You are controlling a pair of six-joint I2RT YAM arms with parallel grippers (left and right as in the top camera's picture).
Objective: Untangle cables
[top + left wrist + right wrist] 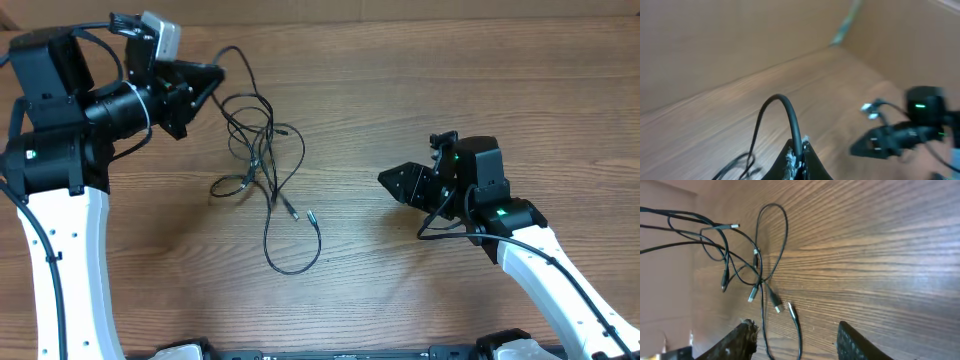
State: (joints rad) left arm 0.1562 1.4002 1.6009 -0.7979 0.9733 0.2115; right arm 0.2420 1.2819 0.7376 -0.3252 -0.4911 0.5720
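Note:
The black cords should be picked up next by my right gripper, at the side of the tangle away from my left gripper. I will then pull the cables apart.
The cables [255,150] are several thin black cords lying in a loose tangle on the wooden table at centre left. Some have silver-tipped plugs [311,213], and a loop trails towards the front. My left gripper [214,76] sits at the tangle's upper left, raised. In the left wrist view this gripper [800,156] is shut on one black cable [785,102], which arcs up out of the jaws. My right gripper [384,180] is to the right of the tangle, apart from it. Seen from the right wrist, it [797,341] is open, with the cables [756,275] on the table ahead.
The wooden table [450,80] stretches right and to the back. A pale wall [715,35] rises behind the table in the left wrist view. The right arm [905,135] shows there too. Thicker black wires [445,225] hang on the arms.

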